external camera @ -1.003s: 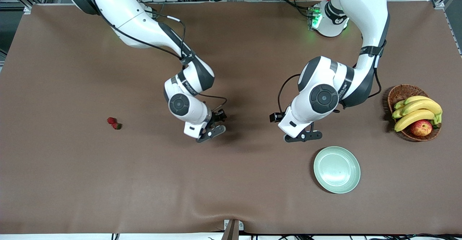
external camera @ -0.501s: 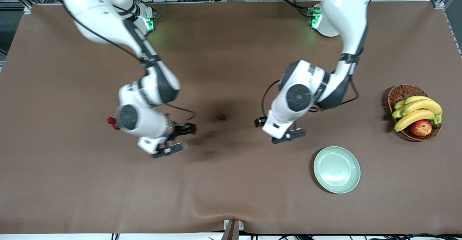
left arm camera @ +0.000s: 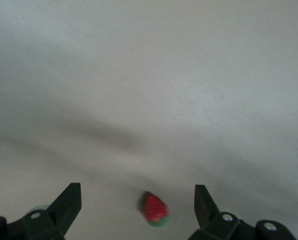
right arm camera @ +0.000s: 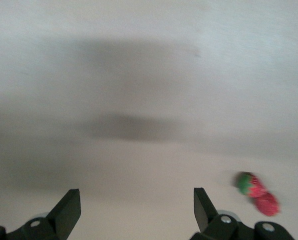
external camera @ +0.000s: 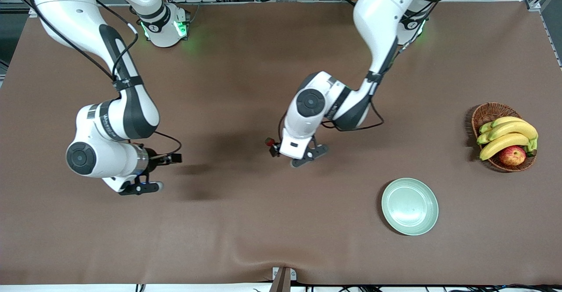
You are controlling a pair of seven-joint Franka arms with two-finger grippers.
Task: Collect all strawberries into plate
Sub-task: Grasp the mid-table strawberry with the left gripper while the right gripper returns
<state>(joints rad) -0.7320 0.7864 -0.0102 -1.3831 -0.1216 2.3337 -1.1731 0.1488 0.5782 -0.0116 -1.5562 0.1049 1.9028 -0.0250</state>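
Observation:
The left gripper grips the strawberry by its wide red body (external camera: 269,142) next, to collect the strawberry into the plate (external camera: 409,206).
One strawberry (external camera: 269,142) lies on the brown table near the middle, right beside my left gripper (external camera: 309,155). In the left wrist view it (left arm camera: 154,209) lies between the open fingers of the left gripper (left arm camera: 137,194), which holds nothing. My right gripper (external camera: 141,188) is open and empty over the table toward the right arm's end. Two strawberries (right arm camera: 258,195) lie touching each other just outside its fingers (right arm camera: 71,200) in the right wrist view; the right arm hides them in the front view. The pale green plate (external camera: 409,206) is empty, nearer the front camera than the left gripper.
A wicker basket (external camera: 491,111) with bananas (external camera: 509,134) and a red-yellow apple (external camera: 512,155) stands at the left arm's end of the table.
Both arms have swung toward the right arm's end. The right gripper left the table's middle, uncovering one strawberry, and now covers the pair. The left gripper moved over the single strawberry.

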